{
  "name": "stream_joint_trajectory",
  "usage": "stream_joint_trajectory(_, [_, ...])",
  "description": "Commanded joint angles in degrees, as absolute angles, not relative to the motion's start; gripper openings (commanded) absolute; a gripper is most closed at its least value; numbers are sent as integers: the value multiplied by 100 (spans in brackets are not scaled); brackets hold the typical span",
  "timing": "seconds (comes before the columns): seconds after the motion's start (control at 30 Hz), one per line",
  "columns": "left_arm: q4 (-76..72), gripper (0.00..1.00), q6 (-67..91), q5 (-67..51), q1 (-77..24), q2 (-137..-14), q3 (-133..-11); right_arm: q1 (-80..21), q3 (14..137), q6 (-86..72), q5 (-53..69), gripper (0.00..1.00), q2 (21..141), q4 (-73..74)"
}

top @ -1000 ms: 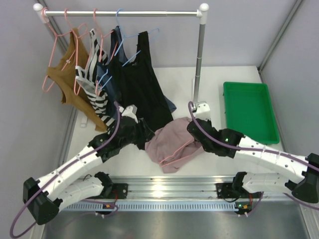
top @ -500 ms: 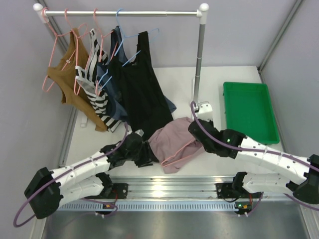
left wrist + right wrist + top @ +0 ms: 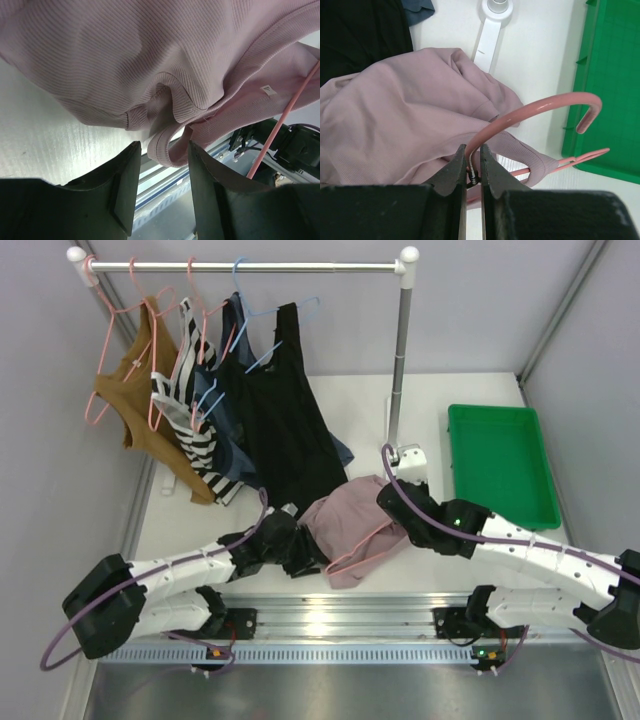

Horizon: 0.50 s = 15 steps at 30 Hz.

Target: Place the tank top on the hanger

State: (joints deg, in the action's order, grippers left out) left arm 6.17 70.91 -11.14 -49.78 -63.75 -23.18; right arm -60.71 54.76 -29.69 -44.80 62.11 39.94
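Note:
Next, my left gripper grabs the free strap loop (image 3: pixel 163 151) to draw it over the hanger's arm.
The mauve-pink tank top (image 3: pixel 340 520) lies crumpled on the table, partly draped over the salmon-pink hanger (image 3: pixel 352 562). My right gripper (image 3: pixel 396 506) is shut on the hanger's neck just below its hook (image 3: pixel 547 106), over the top's right side (image 3: pixel 395 115). One strap is looped over a hanger arm. My left gripper (image 3: pixel 306 556) is open at the top's near-left edge. In the left wrist view its jaws (image 3: pixel 162 157) stand apart, with a strap loop (image 3: pixel 161 148) hanging between the tips, untouched. The hanger's bar (image 3: pixel 286 116) shows at the right.
A clothes rail (image 3: pixel 250 267) at the back holds a mustard-brown top (image 3: pixel 135 400), a striped top and a black tank top (image 3: pixel 285 430) on pink and light-blue hangers. The rail's post and white foot (image 3: pixel 405 455) stand behind the top. A green tray (image 3: pixel 500 465) is at the right.
My left arm has swung down and to the right, from beside the black tank top to the mauve top's near-left edge. The right gripper has kept its hold on the hanger, hardly moving.

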Motion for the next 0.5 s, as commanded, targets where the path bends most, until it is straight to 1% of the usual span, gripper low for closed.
stream_joint_trajectory(0.0, [-158,47,7260,-1169,-5106,-6591,-2329,-6196,5687,-3067,-4641,0,6205,4061])
stream_joint_trajectory(0.2, [-500,44,7330,-1204,-5265,-6917,-2312,-6205,5730,-3041,-4658,0,6196,4069])
stream_joint_trajectory(0.23, [-527,40,7347,-1213,-5308,-6978,-2312,-6205,5730,-3050,-4667,0,6205,4087])
stream_joint_trajectory(0.3, [-597,34,7365,-1222,-5344,-7005,-2294,-6205,5731,-3059,-4676,0,6205,4113])
stream_joint_trajectory(0.33, [-606,26,7374,-1213,-5370,-7040,-2277,-6205,5722,-3059,-4702,0,6205,4131])
stream_joint_trajectory(0.37, [-606,19,7365,-1222,-5379,-7023,-2259,-6205,5722,-3076,-4720,0,6214,4166])
stream_joint_trajectory(0.43, [-606,11,7313,-1248,-5388,-6979,-2241,-6205,5722,-3102,-4781,0,6205,4192])
stream_joint_trajectory(0.47, [-606,1,7217,-1257,-5388,-6944,-2224,-6205,5722,-3111,-4799,0,6222,4227])
